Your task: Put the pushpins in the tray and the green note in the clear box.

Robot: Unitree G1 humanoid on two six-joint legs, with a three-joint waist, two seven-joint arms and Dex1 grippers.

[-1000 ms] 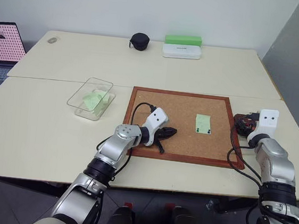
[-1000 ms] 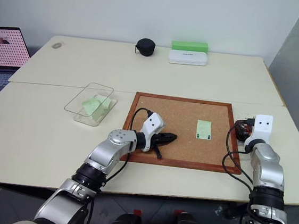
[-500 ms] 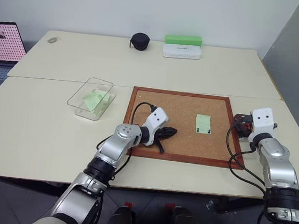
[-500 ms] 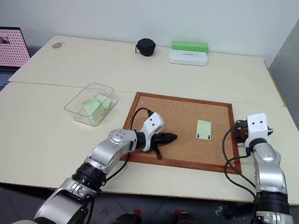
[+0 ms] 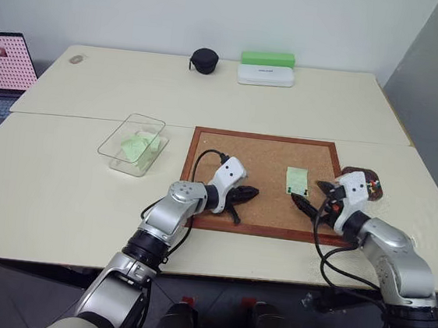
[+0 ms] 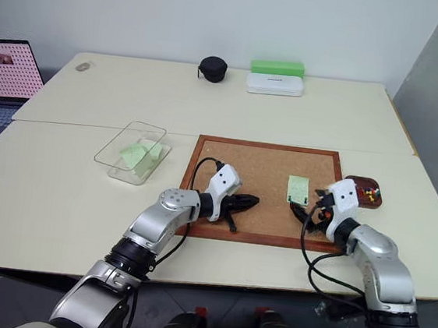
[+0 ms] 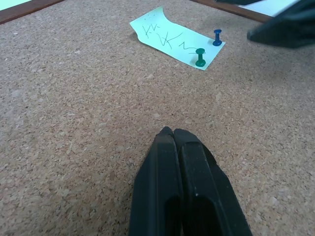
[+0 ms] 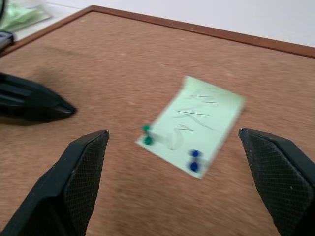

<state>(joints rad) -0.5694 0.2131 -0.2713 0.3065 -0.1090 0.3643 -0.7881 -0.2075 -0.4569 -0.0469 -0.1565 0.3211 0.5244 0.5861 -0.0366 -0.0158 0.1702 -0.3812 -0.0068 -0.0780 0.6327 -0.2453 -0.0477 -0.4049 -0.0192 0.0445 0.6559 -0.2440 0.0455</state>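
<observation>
My right gripper picks up the blue pushpin by its plastic head point(image 5: 304, 192) next, to get the pushpins into the tray point(image 5: 371, 185).
The green note point(image 5: 297, 181) lies on the cork board point(image 5: 229, 145), pinned along its near edge by two pushpins, one green point(image 7: 200, 57) and one blue point(image 7: 217, 37). My right gripper point(image 5: 311, 196) hovers open just beside the note's near right corner, its fingers point(image 8: 83, 169) spread wide with the note point(image 8: 209, 118) ahead of them. The tray point(image 5: 371, 185), to the right of the board, holds several coloured pushpins. My left gripper point(image 5: 249, 192) rests shut on the cork, empty. The clear box point(image 5: 132, 144), left of the board, holds pale green paper.
A bright green box point(image 5: 268, 58), a white case point(image 5: 267, 75) and a black round pouch point(image 5: 205, 60) stand at the table's far edge. A laptop point(image 5: 2, 63) sits at the far left. Cables loop beside both wrists.
My right arm swung left from over the tray to the note's near corner, turning toward the board, and the tray now shows. The left arm stayed still.
</observation>
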